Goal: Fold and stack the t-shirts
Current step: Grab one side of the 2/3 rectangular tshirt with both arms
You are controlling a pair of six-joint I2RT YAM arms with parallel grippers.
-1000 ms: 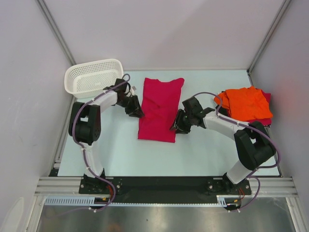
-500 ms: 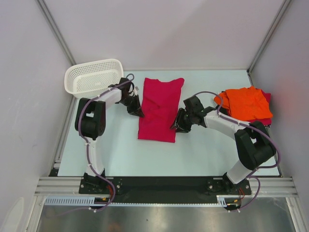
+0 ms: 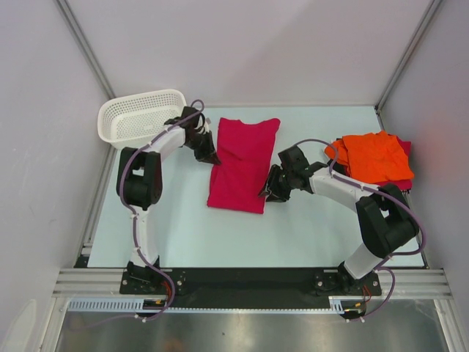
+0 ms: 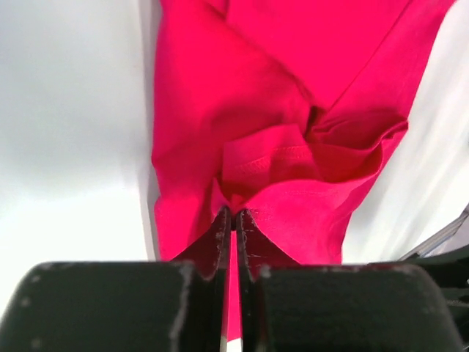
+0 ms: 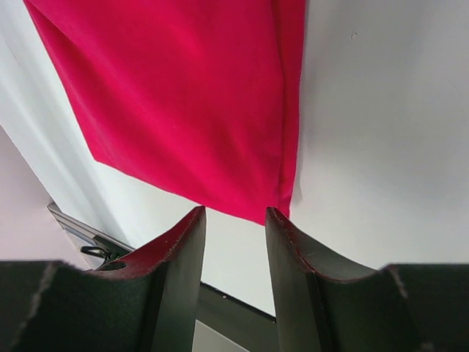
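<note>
My right gripper grabs the crimson t-shirt by its near hem corner next. Then I fold the t-shirt's hem end over its body.
A crimson t-shirt lies folded lengthwise in the middle of the table. My left gripper is at its left edge, shut on a bunched fold of the crimson cloth, which shows pinched at the fingertips. My right gripper stands open at the shirt's near right corner; nothing lies between its fingers, and the hem is just beyond the tips. A folded orange t-shirt rests at the right on another crimson one, of which only an edge shows.
A white mesh basket stands at the far left corner, just behind my left arm. The pale table ends at a black rail along the near edge. Walls close in on the left, right and back.
My left gripper has closed onto the shirt's left edge and slid a little farther back along it. The shirt's near end has shifted slightly left. The right arm has stayed put.
</note>
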